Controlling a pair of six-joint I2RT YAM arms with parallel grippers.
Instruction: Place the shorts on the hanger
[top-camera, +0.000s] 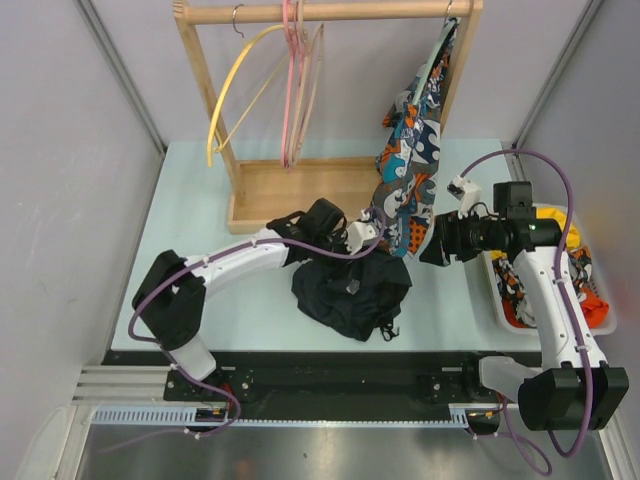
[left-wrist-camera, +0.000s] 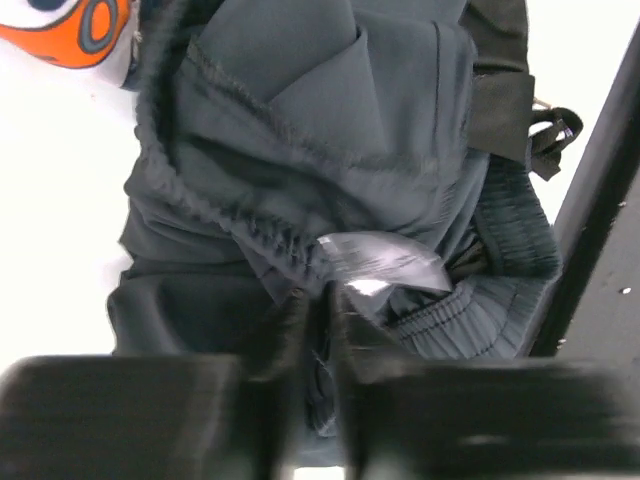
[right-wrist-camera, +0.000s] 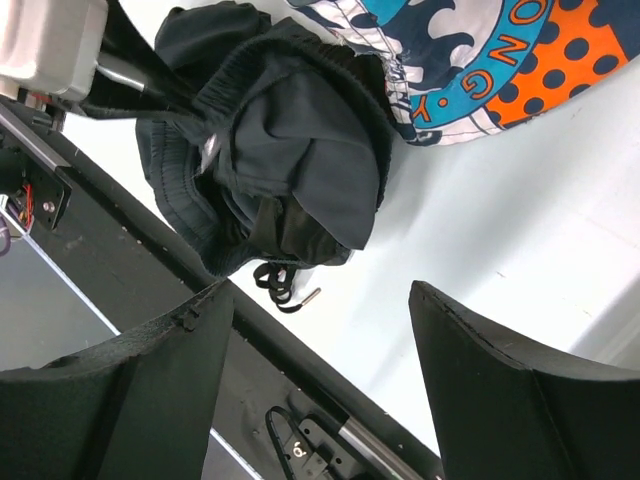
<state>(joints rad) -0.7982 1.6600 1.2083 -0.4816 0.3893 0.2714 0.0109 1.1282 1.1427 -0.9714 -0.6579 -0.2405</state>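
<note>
I should next grab the shorts (top-camera: 350, 290) with my right gripper by the waistband edge (top-camera: 405, 284), apart from my left gripper's fold, to spread the shorts for the hanger.
The dark navy shorts (top-camera: 350, 290) lie bunched on the table in front of the rack. My left gripper (top-camera: 352, 262) is shut on a fold of the shorts (left-wrist-camera: 300, 150) near the waistband; in the left wrist view the gripper (left-wrist-camera: 322, 310) has fabric pinched between its fingers. My right gripper (top-camera: 430, 245) is open and empty, to the right of the shorts (right-wrist-camera: 270, 140) and apart from them; the right wrist view shows it (right-wrist-camera: 320, 340) above bare table. The tan hanger (top-camera: 318, 70) hangs on the wooden rack rail beside a pink one.
A wooden rack (top-camera: 300, 195) stands at the back with a yellow hanger (top-camera: 240, 80), a pink hanger (top-camera: 292, 80) and a patterned garment (top-camera: 412, 150) draping down to the table. A white basket (top-camera: 497, 290) of clothes sits at the right. The drawstring (right-wrist-camera: 285, 290) trails near the front rail.
</note>
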